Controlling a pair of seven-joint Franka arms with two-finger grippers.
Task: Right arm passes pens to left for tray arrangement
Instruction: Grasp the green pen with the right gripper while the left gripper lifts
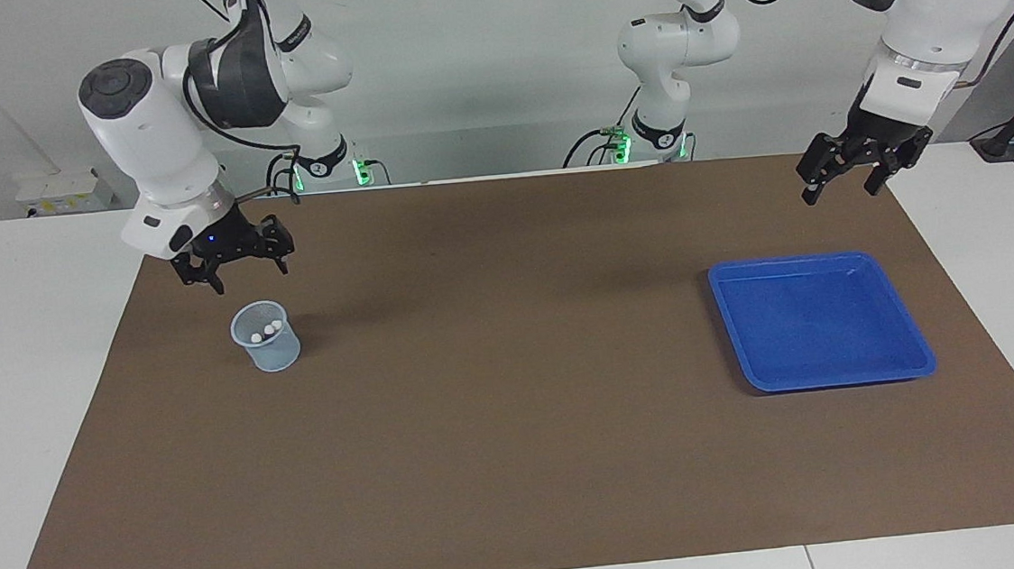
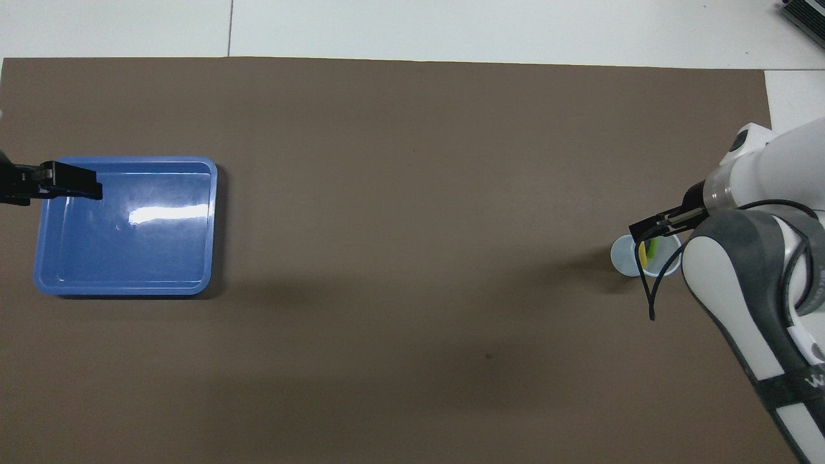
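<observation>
Next, my right gripper grabs the green pen by its upper end [image 2: 652,245], since the cup's side closes around the green pen's lower part.
A pale-blue mesh cup [image 1: 265,338] [image 2: 624,259] stands toward the right arm's end of the brown mat. The pens stand upright in it. Their whitish ends [image 1: 269,328] show in the facing view, and a yellow pen [image 2: 642,255] and a green pen [image 2: 652,247] show in the overhead view. The purple one is hidden under the gripper. My right gripper [image 1: 250,277] [image 2: 639,227] hangs open over the cup, clear of its rim and holding nothing. The blue tray [image 1: 822,323] [image 2: 129,251] lies empty toward the left arm's end. My left gripper [image 1: 839,194] [image 2: 89,187] hovers open over the tray's outer edge.
A brown mat [image 1: 518,428] covers most of the white table. A black cable [image 2: 651,303] loops down from the right wrist beside the cup. The right arm's white forearm [image 2: 747,303] reaches over the mat's corner.
</observation>
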